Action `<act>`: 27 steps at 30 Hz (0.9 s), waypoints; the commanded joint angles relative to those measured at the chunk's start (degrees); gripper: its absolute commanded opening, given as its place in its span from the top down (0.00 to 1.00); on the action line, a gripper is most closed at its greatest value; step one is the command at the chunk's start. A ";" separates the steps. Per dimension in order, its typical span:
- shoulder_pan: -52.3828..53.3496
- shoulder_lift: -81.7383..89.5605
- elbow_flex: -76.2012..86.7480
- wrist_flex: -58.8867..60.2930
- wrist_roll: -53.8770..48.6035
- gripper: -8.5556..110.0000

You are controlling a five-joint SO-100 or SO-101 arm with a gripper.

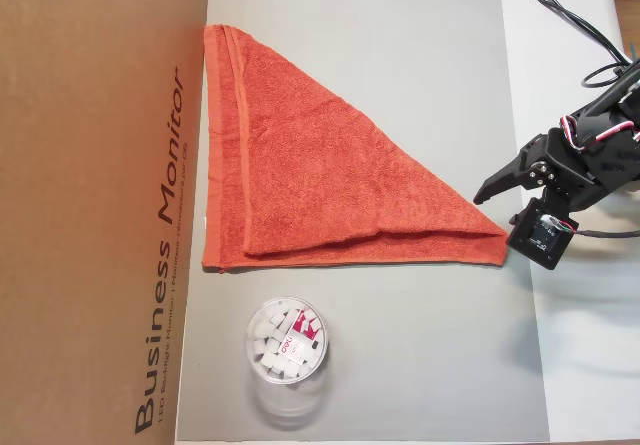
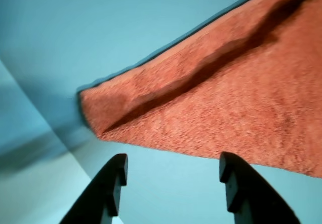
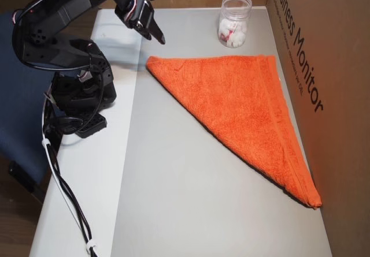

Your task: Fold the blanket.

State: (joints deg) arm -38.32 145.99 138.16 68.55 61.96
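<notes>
My gripper will next pinch the blanket by its layered tip (image 1: pixel 497 249), because the fold edges meet there while the rest of the cloth (image 1: pixel 310 160) lies flat.
The orange-red blanket (image 1: pixel 310 175) lies folded into a triangle on the grey mat (image 1: pixel 400 55); in an overhead view its long hemmed edge runs beside the cardboard and one tip points right. My gripper (image 1: pixel 495 215) hovers just off that tip, open and holding nothing. In the wrist view the two dark fingers (image 2: pixel 113 183) stand apart, the gripper (image 2: pixel 173 161) a short way from the blanket's corner (image 2: pixel 100 110), where a layered fold edge shows. From the opposite side, the gripper (image 3: pixel 157 36) sits just above the blanket's (image 3: pixel 237 101) far-left corner.
A cardboard box printed "Business Monitor" (image 1: pixel 100 205) (image 3: pixel 324 49) borders the mat along the blanket's hemmed side. A clear jar (image 1: pixel 287 340) (image 3: pixel 234 20) with white pieces stands on the mat near the blanket. The arm's base (image 3: pixel 75 89) and cables (image 3: pixel 63 182) occupy the white table edge.
</notes>
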 commanded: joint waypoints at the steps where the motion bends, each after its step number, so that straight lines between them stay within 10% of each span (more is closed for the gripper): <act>1: -0.53 1.23 0.97 -0.79 -0.53 0.77; 27: -1.49 -11.07 11.51 -17.40 -20.13 0.70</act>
State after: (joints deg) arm -39.90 136.41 150.91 53.79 45.88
